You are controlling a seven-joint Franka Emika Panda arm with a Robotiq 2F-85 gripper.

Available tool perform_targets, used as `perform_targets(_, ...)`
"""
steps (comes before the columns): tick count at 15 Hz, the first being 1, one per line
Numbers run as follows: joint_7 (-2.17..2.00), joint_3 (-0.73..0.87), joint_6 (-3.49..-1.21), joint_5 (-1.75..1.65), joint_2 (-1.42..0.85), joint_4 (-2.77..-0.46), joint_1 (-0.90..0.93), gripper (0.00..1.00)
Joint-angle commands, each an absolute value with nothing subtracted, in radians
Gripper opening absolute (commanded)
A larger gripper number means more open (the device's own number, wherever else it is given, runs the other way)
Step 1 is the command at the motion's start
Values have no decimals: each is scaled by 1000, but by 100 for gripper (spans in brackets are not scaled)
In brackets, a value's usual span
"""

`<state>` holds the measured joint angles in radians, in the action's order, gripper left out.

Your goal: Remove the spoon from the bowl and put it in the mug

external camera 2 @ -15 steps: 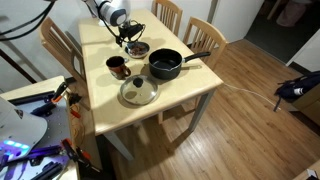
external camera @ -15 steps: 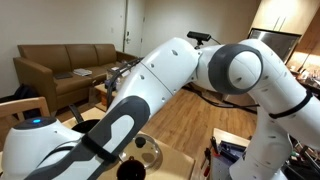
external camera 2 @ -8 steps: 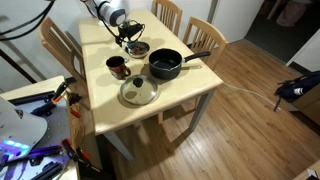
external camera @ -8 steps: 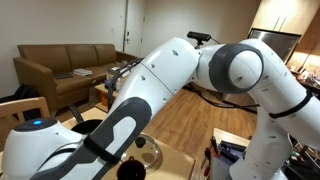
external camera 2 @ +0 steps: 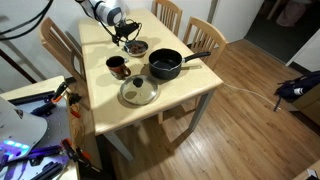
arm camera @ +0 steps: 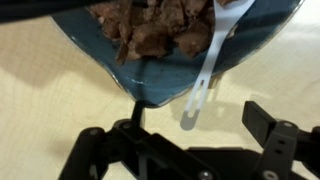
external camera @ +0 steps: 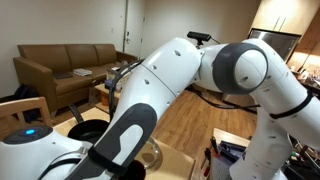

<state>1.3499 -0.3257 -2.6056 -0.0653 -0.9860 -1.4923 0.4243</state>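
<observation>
My gripper should next grab the white plastic spoon by the handle's end sticking out over the bowl's rim, so the spoon's head can enter the mug.
A white plastic spoon (arm camera: 209,62) lies in a blue-grey bowl (arm camera: 95,52) full of brown chunks, its handle sticking out over the rim toward me. In an exterior view this bowl (external camera 2: 138,48) sits at the far end of the wooden table. My gripper (arm camera: 185,135) is open, hovering just above the table beside the bowl, with the spoon's handle tip between and above its fingers, untouched. It also shows in an exterior view (external camera 2: 127,37). The small dark mug (external camera 2: 117,66) stands apart, nearer the table's middle.
A dark saucepan (external camera 2: 165,67) with a long handle stands beside the mug. A glass lid with a knob (external camera 2: 138,92) lies near the front edge. Wooden chairs (external camera 2: 205,35) surround the table (external camera 2: 180,95). My arm (external camera: 170,80) fills an exterior view.
My arm has shifted a little in both exterior views, with the gripper edging slightly to the left in the one that shows the bowl. The spoon, bowl and mug have not moved.
</observation>
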Motion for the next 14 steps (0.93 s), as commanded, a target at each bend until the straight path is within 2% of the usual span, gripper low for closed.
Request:
perform_targets(1, 1209, -306, -2705, -131, -914, -1607, 462, 100)
perform_targets(6, 1061, -284, -2809, -231, -867, -1696, 495, 100)
perform_targets(7, 1096, -322, -2764, -233, -932, -1612, 473, 100)
perform_targets(14, 1112, -350, -2696, -229, -951, -1584, 436, 100)
